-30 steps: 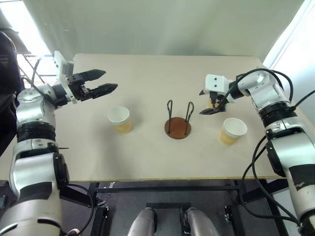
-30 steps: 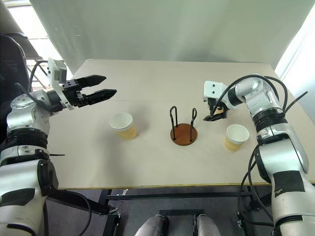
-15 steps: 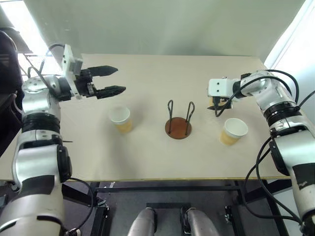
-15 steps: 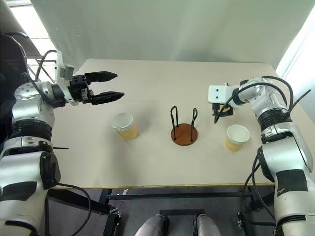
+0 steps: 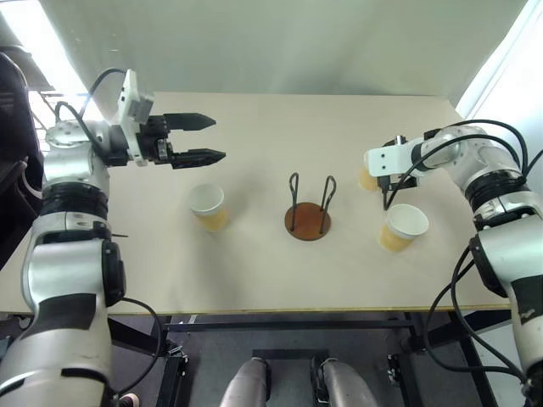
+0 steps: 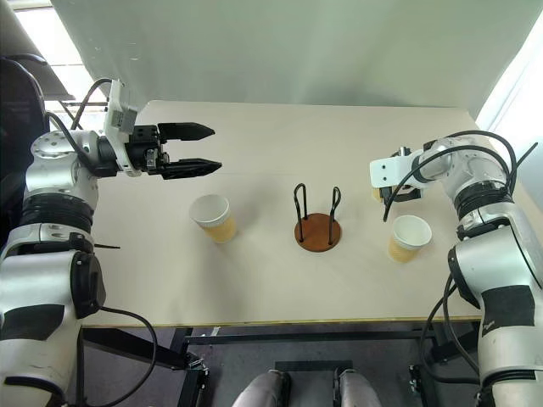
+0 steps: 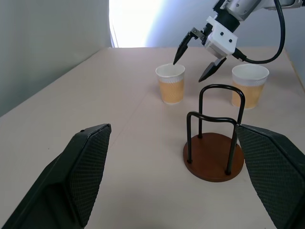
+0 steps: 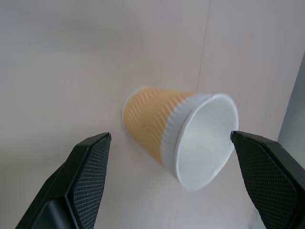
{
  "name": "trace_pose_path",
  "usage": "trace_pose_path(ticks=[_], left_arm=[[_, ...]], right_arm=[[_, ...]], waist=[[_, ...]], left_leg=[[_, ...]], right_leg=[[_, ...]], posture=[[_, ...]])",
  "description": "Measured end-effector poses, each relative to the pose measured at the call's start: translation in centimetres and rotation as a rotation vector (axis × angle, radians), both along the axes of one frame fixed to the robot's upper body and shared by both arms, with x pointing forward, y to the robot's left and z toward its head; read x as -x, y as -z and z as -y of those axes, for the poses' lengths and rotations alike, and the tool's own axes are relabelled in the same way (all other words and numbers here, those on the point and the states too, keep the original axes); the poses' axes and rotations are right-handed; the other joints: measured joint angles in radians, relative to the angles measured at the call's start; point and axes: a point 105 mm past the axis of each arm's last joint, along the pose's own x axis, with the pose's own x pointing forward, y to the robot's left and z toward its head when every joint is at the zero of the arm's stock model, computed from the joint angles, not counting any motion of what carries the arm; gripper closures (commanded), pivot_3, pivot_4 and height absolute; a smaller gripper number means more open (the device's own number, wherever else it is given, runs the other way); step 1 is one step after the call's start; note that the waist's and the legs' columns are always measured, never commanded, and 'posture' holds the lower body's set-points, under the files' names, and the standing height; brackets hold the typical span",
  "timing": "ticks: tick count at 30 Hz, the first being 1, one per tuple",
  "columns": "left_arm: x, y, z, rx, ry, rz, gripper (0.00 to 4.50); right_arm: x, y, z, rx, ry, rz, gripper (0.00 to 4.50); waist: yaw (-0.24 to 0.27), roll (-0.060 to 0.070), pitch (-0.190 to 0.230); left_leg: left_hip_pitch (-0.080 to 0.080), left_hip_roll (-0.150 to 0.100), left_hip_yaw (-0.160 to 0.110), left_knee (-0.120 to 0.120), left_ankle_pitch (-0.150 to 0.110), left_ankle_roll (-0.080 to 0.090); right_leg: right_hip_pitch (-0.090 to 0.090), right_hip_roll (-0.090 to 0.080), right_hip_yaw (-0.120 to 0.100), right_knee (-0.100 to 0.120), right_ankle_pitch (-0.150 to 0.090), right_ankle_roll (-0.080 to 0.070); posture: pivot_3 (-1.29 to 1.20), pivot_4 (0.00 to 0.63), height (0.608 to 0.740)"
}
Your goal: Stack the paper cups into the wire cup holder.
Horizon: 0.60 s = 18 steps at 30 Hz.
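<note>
My right gripper should next grab the rear tan paper cup by its white rim (image 8: 183, 138), so that it can stack the cup into the wire cup holder.
Three tan paper cups with white rims stand upright on the table. One cup (image 5: 207, 206) is left of the wire cup holder (image 5: 307, 216), one (image 5: 400, 226) is at the front right, and one (image 7: 170, 83) stands behind it. My right gripper (image 7: 188, 70) hangs open just above that rear cup, tilted down, and the cup (image 8: 167, 131) shows between its fingers, untouched. The left gripper (image 5: 216, 138) is open and level, hovering behind the left cup and pointing toward the holder. The holder, with a brown disc base and dark wire loops, holds nothing.
The beige table (image 5: 254, 271) ends at a front edge near me, and a pale backdrop wall (image 5: 280, 42) rises behind it. Black cables (image 5: 475, 136) loop off the right arm above the table's right side.
The right gripper has swung to the right, away from the holder, and tipped down over the rear right cup. The left gripper has risen a little, shifted inward and turned level. The cups have stayed put.
</note>
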Motion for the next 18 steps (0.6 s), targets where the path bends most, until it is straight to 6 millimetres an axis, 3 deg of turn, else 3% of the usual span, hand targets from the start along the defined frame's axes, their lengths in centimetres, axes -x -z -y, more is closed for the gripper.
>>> trace_pose_path(ticks=[17, 18], left_arm=[[0.2, -0.2, -0.3, 0.024, -0.002, 0.023, 0.00], [0.2, -0.2, -0.3, 0.023, -0.001, 0.025, 0.00]], right_arm=[[-1.0, 1.3, 1.1, 0.218, 0.020, 0.096, 0.38], [-1.1, 1.4, 1.2, 0.240, 0.023, 0.101, 0.73]], waist=[[0.001, 0.000, 0.000], [0.001, 0.000, 0.000]], left_leg=[[0.000, 0.000, 0.000, 0.000, -0.001, 0.000], [0.000, 0.000, 0.000, 0.000, -0.001, 0.000]], right_leg=[[0.000, 0.000, 0.000, 0.000, 0.000, 0.001], [0.000, 0.000, 0.000, 0.000, 0.001, 0.001]], posture=[[0.00, 0.150, 0.740], [0.00, 0.150, 0.740]])
